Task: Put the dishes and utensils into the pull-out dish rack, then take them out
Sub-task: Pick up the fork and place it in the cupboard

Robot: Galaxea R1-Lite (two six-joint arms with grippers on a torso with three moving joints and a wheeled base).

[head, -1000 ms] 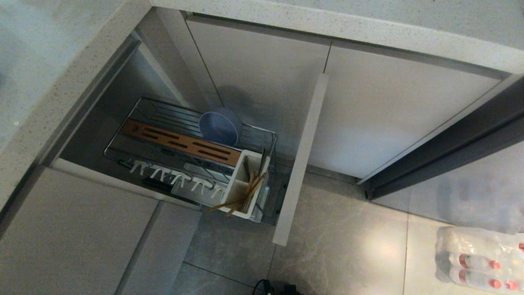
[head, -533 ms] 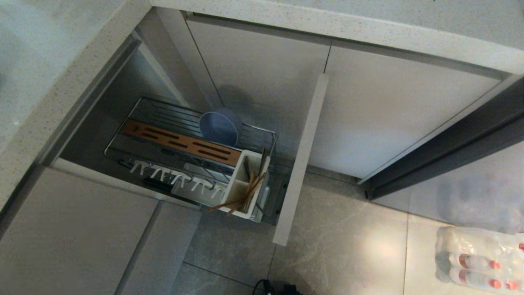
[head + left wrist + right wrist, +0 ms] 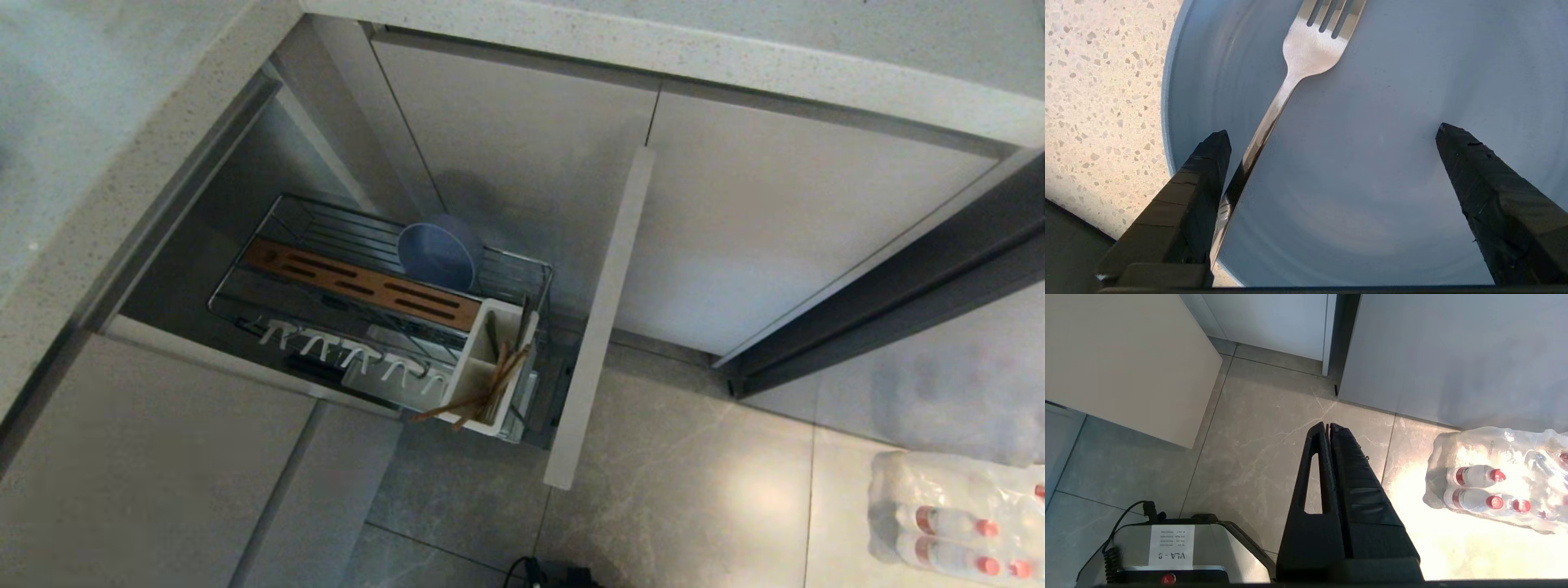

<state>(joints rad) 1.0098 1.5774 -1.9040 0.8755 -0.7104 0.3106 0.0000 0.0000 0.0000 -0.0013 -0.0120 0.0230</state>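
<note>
The fork's teeth are on the plate [image 3: 1372, 122], so my left gripper will pick up the fork by its slim handle [image 3: 1256, 145] next.
In the head view the pull-out dish rack [image 3: 277, 237] stands drawn out of the cabinet, with the dusty-blue bowl [image 3: 439, 251] leaning in its wire part and the wooden chopsticks [image 3: 478, 396] sticking out of the white caddy [image 3: 482, 359]. Neither arm shows there. In the left wrist view my left gripper [image 3: 1331, 136] hangs open just above the dusty-blue plate [image 3: 1372, 122] on a speckled countertop [image 3: 1098, 94]. The silver fork [image 3: 1290, 73] lies on the plate, its handle running close beside one finger. My right gripper [image 3: 1328, 425] is shut and empty, parked over the floor.
The rack's beige front panel [image 3: 600, 318] juts out over the tiled floor [image 3: 694, 490]. A shrink-wrapped pack of water bottles [image 3: 955, 514] lies on the floor at the right. The robot's base [image 3: 1180, 547] shows below the right gripper.
</note>
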